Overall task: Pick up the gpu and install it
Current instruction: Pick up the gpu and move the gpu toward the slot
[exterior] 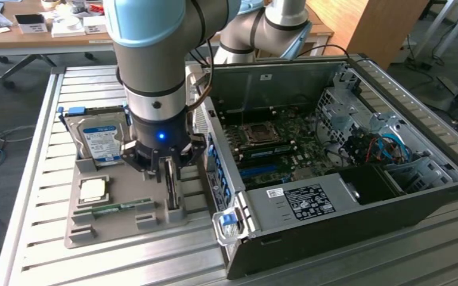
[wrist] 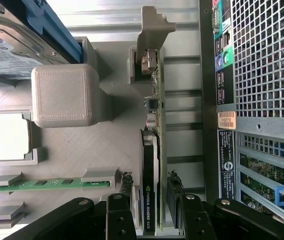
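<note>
I should grip the flat part of the card next. To pick up the GPU (exterior: 172, 201), I need to hold it by its flat black cooler section (exterior: 170, 182), since small parts stick out from the board near the bracket.
The gpu (wrist: 155, 117) stands on edge in a slot of the grey holder (wrist: 106, 150), its green board and black cooler seen edge-on. My gripper (wrist: 151, 200) is straight above it, one black finger (wrist: 126, 186) on each side of the card and a small gap to each, so it is open. In the exterior view the gripper (exterior: 171, 187) hangs low over the holder (exterior: 86, 233), right beside the open computer case (exterior: 420, 196), with the gpu (exterior: 172, 201) a thin dark upright strip between the fingers.
On the holder also sit a hard drive with a blue-white label (exterior: 102, 143), a square processor (exterior: 93, 189) and a narrow green memory stick (exterior: 122, 206). The case's rear panel (wrist: 262, 75) is close beside the gpu. The motherboard (exterior: 269, 143) lies exposed inside.
</note>
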`<action>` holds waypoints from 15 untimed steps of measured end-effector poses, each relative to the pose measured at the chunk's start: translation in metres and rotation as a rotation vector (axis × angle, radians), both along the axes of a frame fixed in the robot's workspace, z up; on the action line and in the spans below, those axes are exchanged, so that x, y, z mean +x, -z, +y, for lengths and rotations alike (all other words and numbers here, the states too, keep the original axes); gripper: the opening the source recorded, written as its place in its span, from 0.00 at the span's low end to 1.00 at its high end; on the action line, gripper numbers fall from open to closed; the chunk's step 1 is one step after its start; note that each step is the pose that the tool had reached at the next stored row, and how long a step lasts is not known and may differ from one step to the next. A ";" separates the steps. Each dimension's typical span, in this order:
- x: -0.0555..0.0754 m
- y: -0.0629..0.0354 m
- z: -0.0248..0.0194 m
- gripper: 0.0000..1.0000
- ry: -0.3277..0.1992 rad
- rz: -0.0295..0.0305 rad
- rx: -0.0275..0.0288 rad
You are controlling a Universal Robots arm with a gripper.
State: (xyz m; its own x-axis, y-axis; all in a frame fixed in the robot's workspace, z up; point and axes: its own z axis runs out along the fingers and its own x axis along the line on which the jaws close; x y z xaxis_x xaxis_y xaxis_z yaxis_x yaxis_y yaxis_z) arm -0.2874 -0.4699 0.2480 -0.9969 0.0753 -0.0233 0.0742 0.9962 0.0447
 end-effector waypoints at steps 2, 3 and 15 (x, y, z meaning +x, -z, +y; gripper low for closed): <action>0.000 0.0003 0.0000 0.42 0.000 0.0002 -0.0002; 0.000 0.0003 0.0000 0.42 0.000 0.0002 -0.0002; 0.000 0.0046 0.0000 0.42 0.000 0.0001 -0.0001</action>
State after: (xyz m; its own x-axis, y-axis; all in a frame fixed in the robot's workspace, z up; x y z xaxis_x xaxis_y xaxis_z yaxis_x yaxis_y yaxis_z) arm -0.2874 -0.4699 0.2434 -0.9969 0.0753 -0.0233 0.0742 0.9962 0.0446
